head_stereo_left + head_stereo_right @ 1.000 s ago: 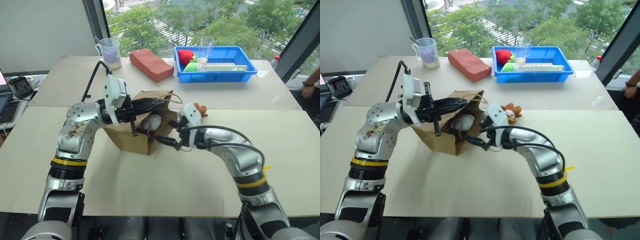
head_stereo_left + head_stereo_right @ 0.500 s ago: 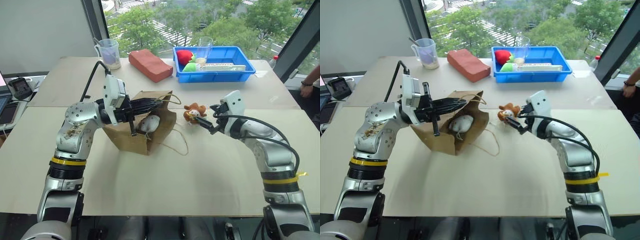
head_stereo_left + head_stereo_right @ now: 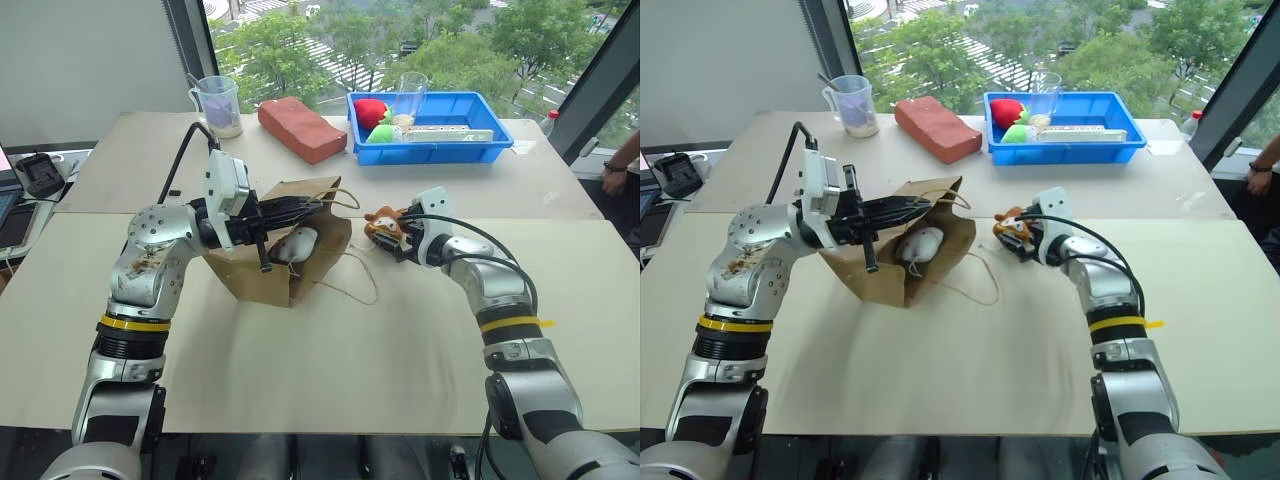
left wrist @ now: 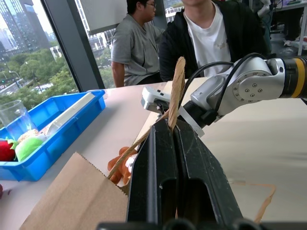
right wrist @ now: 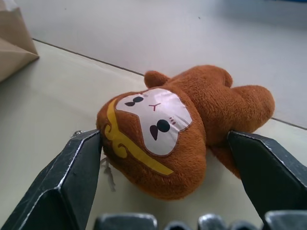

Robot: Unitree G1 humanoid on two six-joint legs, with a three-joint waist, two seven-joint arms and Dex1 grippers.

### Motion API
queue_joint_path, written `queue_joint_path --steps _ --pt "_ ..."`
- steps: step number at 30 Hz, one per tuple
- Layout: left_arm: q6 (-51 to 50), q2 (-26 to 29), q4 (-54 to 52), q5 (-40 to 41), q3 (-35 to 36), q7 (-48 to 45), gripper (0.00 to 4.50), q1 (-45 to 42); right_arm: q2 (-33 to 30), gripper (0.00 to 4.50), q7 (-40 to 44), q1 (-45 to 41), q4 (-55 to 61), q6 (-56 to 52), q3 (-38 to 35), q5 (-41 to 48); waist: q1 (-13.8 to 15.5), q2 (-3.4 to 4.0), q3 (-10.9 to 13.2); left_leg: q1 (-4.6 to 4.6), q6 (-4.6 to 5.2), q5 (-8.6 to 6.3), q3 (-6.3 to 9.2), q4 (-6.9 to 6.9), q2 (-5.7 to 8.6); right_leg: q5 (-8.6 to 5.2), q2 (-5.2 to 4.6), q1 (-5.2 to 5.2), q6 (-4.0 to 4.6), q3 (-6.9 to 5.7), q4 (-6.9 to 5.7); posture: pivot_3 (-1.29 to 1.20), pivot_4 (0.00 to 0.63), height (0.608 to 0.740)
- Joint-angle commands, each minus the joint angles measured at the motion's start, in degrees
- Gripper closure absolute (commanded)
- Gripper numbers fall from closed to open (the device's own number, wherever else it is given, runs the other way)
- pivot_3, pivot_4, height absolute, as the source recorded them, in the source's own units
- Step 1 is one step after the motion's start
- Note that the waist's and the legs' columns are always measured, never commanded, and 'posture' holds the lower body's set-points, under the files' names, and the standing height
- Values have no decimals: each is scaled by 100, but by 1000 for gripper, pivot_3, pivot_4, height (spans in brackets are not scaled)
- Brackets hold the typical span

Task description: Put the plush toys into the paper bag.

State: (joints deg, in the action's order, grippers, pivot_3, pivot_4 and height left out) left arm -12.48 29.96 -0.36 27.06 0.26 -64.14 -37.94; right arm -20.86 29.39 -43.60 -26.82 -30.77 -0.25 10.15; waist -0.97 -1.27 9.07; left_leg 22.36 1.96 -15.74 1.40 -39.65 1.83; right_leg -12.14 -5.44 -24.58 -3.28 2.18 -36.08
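Observation:
My right gripper closes on the toy now, since the fingers stand beside the brown plush toy's head [image 3: 384, 222] [image 5: 152, 139], low over the tabletop.
The brown paper bag [image 3: 262, 268] lies on the table with its mouth toward the right. The white plush toy [image 3: 298, 243] rests inside the mouth. My left gripper [image 3: 303, 210] is shut on the bag's twisted paper handle [image 4: 176, 85] and holds the top rim up. The brown and orange plush toy [image 3: 384, 224] lies on the table just right of the bag. My right gripper [image 5: 164, 140] is open, with one finger [image 5: 72, 187] on each side of the toy's head.
A blue bin [image 3: 492, 150] at the back holds red and green plush and a clear cup. A reddish block [image 3: 302, 128] and a measuring cup [image 3: 220, 105] stand behind the bag. Two people [image 4: 201, 43] sit beyond the table.
My right gripper has left the bag's mouth, swung right, then come in around the brown and orange toy. The left gripper and the bag have not moved.

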Motion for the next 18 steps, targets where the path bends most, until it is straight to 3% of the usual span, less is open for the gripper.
queue_joint_path --steps 1,3,4,16,18 --pt "76 64 -229 34 109 42 4500 -20 16 8 -53 -86 -43 90 31 -119 -7 0 0 0 0 0 0 0 0 0 1 0 0 0 0 0 150 740" --pt "75 62 -233 33 105 49 4500 -26 100 8 -84 -110 -85 169 24 -122 -18 0 0 -1 0 0 0 2 -1 0 3 0 0 0 0 0 150 740" --pt "76 60 -235 32 100 50 4500 -28 145 255 -107 -132 -108 198 5 -117 -24 0 0 -2 0 0 0 2 -1 0 3 0 0 0 0 0 150 740" --pt "101 69 -253 13 89 52 4500 28 -82 4256 216 107 320 766 9 -227 -35 2 1 -2 -2 1 0 3 -1 0 4 -2 0 0 -1 0 150 740" --pt "98 75 -257 13 95 57 4500 42 -238 4475 439 248 675 783 -13 -138 -19 2 1 -2 -2 1 1 6 -1 0 3 -2 0 -1 -1 0 150 740"
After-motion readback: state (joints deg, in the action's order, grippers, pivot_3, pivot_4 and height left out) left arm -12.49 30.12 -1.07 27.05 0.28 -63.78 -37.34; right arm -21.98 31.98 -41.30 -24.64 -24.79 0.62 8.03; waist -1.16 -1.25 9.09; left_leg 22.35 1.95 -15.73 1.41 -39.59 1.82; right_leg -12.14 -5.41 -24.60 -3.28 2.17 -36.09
